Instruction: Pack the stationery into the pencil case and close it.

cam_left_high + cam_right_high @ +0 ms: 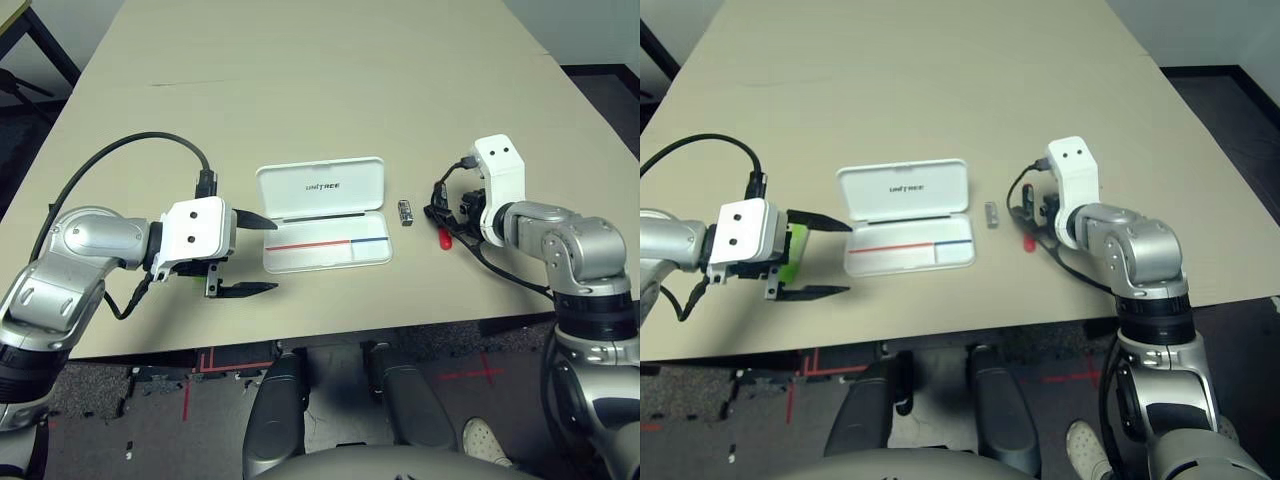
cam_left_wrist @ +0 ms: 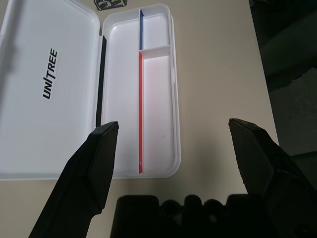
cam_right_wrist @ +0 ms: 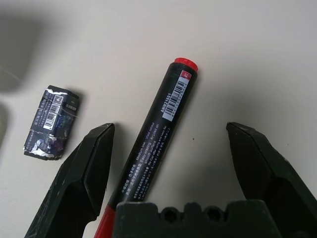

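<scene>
My right gripper's fingers reach down on both sides of the black marker's body (image 3: 154, 139), so it is now time to close. Closing now would catch the marker.
The white pencil case (image 1: 345, 255) lies open mid-table, its "UNITREE" lid (image 2: 49, 84) flat at the far side and the red-and-blue striped tray (image 2: 158, 99) with nothing in it. My left gripper (image 1: 276, 256) is open, its fingertips just left of the tray. The lime-green stick (image 1: 790, 255) peeks out under that hand. A tiny dark-and-silver piece (image 1: 405, 212) lies right of the case. My right gripper (image 3: 171, 129) hangs open over the black marker (image 3: 158, 129), one finger on each side; its red end (image 1: 443, 240) shows below the hand.
The beige table (image 1: 300, 80) stretches wide behind the case. Its front edge runs just below both hands. Black cables loop from each wrist. The floor below has red tape marks.
</scene>
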Available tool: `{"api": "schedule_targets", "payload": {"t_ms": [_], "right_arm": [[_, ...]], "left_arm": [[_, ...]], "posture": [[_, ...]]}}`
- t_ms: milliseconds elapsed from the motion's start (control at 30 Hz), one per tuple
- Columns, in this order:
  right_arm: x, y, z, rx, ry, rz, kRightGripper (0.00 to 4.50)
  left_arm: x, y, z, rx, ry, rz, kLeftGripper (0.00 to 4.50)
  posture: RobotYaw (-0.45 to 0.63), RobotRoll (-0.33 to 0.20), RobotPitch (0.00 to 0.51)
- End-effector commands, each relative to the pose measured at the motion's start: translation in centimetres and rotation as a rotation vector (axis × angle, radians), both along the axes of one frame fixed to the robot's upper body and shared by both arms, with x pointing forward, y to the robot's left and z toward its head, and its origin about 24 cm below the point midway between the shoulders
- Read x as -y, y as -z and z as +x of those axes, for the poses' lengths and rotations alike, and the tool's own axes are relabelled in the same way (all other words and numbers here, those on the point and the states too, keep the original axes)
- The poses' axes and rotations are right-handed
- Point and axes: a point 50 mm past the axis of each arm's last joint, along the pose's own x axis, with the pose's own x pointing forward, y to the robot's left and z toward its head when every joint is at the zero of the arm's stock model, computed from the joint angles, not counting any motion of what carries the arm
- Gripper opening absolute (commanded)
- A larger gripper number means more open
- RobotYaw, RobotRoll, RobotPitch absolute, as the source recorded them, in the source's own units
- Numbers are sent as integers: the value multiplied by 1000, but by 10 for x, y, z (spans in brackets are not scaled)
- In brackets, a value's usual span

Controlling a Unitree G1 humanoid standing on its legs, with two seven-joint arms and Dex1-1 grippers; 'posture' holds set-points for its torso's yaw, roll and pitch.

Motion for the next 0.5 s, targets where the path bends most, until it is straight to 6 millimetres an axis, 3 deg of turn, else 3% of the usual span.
{"api": "schedule_targets", "payload": {"t_ms": [33,67,367,500], "right_arm": [[-1,19,-4,-87,11,2,4102],[0,19,-4,-88,13,3,3903],[17,11,-3,-91,24,-17,644],[27,2,0,-83,7,-38,531]], "left_arm": [[2,-1,-4,7,9,21,4500],[2,-1,-4,8,9,21,4500],[3,-1,-2,9,14,21,4500],[2,0,-2,10,14,27,4500]], "posture": [[28,0,213],[28,0,213],[22,0,214],[18,0,215]]}}
